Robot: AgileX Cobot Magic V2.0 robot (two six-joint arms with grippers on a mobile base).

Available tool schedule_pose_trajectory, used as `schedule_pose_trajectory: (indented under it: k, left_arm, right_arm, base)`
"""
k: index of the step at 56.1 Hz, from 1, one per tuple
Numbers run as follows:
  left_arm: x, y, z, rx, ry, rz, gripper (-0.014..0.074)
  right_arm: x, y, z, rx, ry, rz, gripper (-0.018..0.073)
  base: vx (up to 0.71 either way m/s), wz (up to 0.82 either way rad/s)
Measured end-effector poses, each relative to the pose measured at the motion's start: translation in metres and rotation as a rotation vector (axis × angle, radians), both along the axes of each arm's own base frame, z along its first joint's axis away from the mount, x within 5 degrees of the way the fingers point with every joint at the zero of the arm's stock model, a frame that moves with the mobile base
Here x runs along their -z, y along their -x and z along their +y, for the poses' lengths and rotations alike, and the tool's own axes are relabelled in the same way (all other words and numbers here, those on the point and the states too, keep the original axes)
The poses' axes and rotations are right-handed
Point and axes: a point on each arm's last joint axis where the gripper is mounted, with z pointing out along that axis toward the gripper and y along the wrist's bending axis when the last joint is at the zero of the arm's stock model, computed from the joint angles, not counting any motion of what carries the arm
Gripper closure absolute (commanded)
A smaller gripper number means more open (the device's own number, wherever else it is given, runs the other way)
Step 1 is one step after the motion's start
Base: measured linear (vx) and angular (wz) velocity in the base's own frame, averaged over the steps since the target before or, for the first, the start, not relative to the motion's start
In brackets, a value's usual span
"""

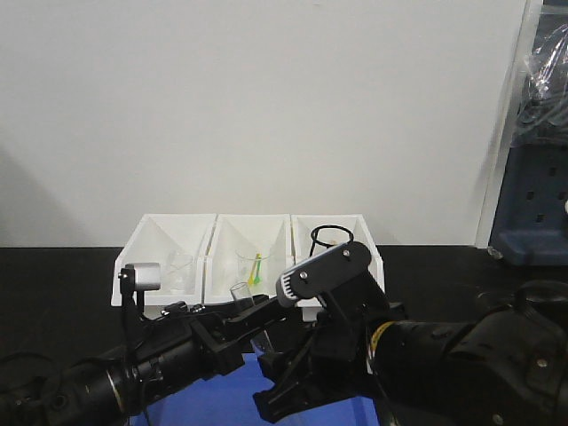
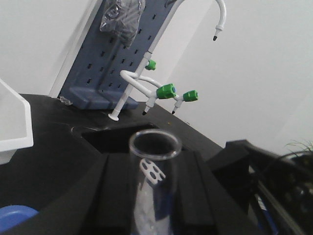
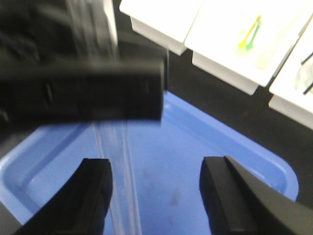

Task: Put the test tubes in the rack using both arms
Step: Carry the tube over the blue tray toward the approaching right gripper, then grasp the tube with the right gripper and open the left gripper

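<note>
I need to carry the test tube on to the rack, so I will next grab it with my right gripper around its middle (image 3: 124,210).
My left gripper (image 2: 155,196) is shut on a clear test tube (image 2: 155,147), whose open rim points toward the camera between the black fingers. A small white piece with round holes (image 2: 152,171) shows through the glass; I cannot tell whether it is the rack. In the front view the left gripper (image 1: 253,324) holds the tube (image 1: 241,291) tilted over the blue tray (image 1: 232,390). My right gripper (image 3: 156,196) is open just below. The tube (image 3: 117,166) runs down beside its left finger (image 3: 95,196), apart from the right finger.
Three white bins (image 1: 133,244) stand in a row at the back, holding a beaker (image 1: 182,264), a green-yellow item (image 1: 256,266) and a black tripod stand (image 1: 330,235). A blue-grey pegboard stand (image 1: 532,204) is at the right. White taps with green knobs (image 2: 166,91) rise behind a sink recess (image 2: 115,139).
</note>
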Motion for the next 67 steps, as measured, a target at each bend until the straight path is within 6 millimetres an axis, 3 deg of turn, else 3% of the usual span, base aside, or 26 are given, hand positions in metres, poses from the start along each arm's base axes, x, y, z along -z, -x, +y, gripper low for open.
schedule_pose_trajectory:
  k: [8,21,45,67]
  left_arm:
    - [0.001,-0.001,0.000,-0.006,-0.012,0.008,0.0538]
    - [0.003,-0.002,0.001,-0.011,-0.015,0.014,0.0538]
    - [0.001,0.000,0.000,0.010,0.006,-0.005,0.0538]
    - [0.001,0.000,0.000,0.010,0.006,-0.004,0.0538]
  right_arm:
    - [-0.002,-0.008,0.006,0.002,0.008,0.009,0.0097]
    - [0.011,-0.018,0.013,0.005,0.032,0.048,0.0097]
    - [0.013,-0.020,0.016,-0.005,0.026,0.042,0.0108]
    - [0.013,-0.020,0.016,-0.013,0.030,0.032,0.0284]
  base:
    - [0.00,0.00]
    - [0.00,0.00]
    - [0.00,0.00]
    - [0.00,0.00]
